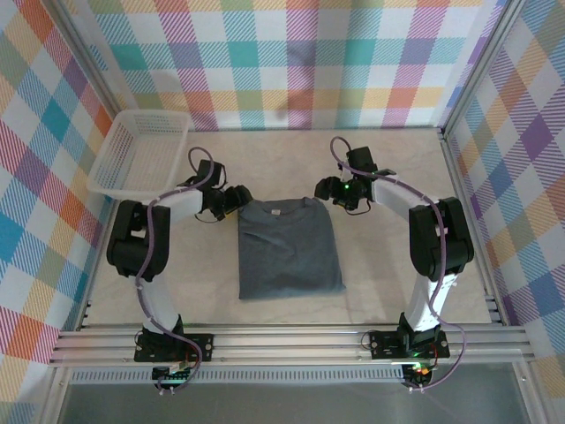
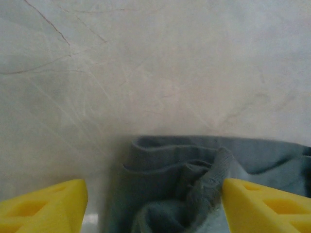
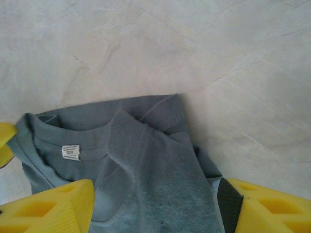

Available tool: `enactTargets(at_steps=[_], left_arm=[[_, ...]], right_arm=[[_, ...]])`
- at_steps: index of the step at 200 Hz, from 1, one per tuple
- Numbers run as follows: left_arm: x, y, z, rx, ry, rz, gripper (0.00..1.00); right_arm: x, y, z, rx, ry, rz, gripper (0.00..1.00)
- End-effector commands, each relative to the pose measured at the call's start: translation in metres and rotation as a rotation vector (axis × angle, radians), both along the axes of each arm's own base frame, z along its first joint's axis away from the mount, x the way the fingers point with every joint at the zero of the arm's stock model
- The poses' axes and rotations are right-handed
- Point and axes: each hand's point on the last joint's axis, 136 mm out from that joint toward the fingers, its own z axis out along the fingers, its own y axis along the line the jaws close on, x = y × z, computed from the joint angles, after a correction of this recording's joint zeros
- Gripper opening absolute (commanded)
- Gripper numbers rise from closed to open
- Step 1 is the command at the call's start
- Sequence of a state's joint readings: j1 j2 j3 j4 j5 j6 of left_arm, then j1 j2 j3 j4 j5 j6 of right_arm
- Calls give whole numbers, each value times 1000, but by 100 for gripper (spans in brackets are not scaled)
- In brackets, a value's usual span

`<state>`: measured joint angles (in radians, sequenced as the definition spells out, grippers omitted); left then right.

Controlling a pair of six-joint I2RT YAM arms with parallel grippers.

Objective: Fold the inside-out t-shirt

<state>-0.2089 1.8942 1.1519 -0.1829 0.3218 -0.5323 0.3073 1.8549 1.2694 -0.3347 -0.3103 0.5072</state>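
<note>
The fingers of my left gripper are still above the cloth, so it should move about 2 cm outward and lower about 1 cm next, and it is too early to close on the bunched cloth (image 1: 248,208) (image 2: 180,194).
The inside-out t-shirt (image 1: 287,252) lies on the table as a slate blue-grey folded rectangle, collar and white label (image 3: 71,152) at its far edge. My left gripper (image 1: 231,201) hovers at the shirt's far left corner. Its yellow fingers (image 2: 43,206) stand wide apart and open, with bunched cloth (image 2: 180,194) lying loose between them. At the far right corner my right gripper (image 1: 328,190) is open too. Its fingers (image 3: 48,206) straddle the folded shoulder (image 3: 160,184) without pinching it.
A white mesh basket (image 1: 141,152) stands at the back left of the table, just beyond the left arm. Pale marble tabletop (image 1: 397,168) surrounds the shirt. Checked walls and metal frame posts (image 1: 459,177) close the sides and back.
</note>
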Motion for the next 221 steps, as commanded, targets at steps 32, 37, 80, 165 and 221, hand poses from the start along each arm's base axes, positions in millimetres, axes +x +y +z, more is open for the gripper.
enactTargets(at_steps=[32, 37, 80, 165, 221], left_arm=[[20, -32, 4, -26, -112, -129, 67], [20, -32, 1, -28, -106, -133, 66], [18, -34, -11, -27, -77, -143, 42], [21, -41, 9, -77, -85, -144, 0], [22, -45, 11, -100, -88, -148, 0]], right_arm=[[-10, 6, -6, 26, 3, 49, 68], [-10, 6, -7, 27, 3, 49, 68], [-7, 6, -11, 20, 13, 39, 69], [7, 20, -45, 39, 90, 52, 72], [19, 59, -56, 143, 132, 92, 63]])
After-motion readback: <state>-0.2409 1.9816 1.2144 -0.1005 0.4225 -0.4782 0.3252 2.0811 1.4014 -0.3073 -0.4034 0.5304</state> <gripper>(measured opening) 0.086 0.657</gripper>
